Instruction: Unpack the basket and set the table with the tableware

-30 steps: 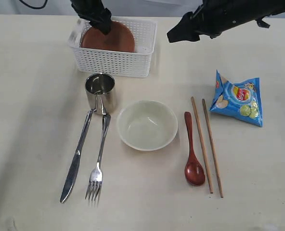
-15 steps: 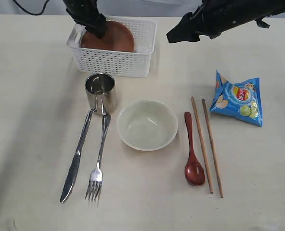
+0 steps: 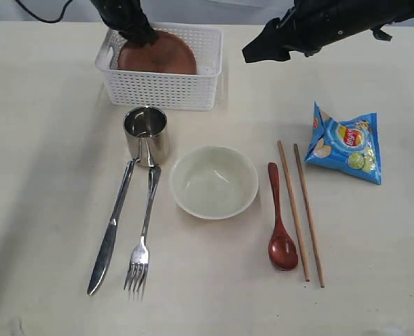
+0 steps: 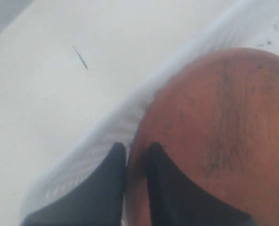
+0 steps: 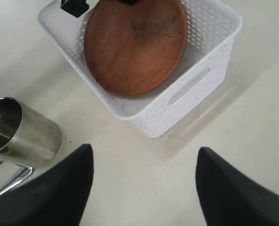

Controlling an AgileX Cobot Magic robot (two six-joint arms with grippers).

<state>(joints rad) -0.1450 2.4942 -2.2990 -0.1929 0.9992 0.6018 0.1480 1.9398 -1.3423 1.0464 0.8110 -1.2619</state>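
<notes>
I should unpack the basket and set the table, so next I will grab the reddish-brown plate by its rim (image 3: 191,61) (image 5: 181,33) with my right gripper.
The reddish-brown plate (image 3: 163,56) (image 4: 215,117) (image 5: 135,44) leans inside the white basket (image 3: 161,91) (image 5: 186,94) at the back of the table (image 3: 46,175). My left gripper (image 3: 138,36) (image 4: 137,150) is shut on the plate's left rim, one finger on each face. My right gripper (image 3: 254,52) (image 5: 144,165) hangs open over bare table right of the basket, holding nothing. In front of the basket lie the steel cup (image 3: 146,133) (image 5: 21,132), knife (image 3: 109,234), fork (image 3: 143,238), cream bowl (image 3: 214,182), red spoon (image 3: 280,224) and two chopsticks (image 3: 301,210).
A blue chip bag (image 3: 347,143) lies at the right, beyond the chopsticks. The basket's near wall stands close behind the cup. The table's left side and front strip hold nothing.
My left gripper has shut on the plate's rim. The basket has slid slightly left and back with it. The right arm has stayed where it was.
</notes>
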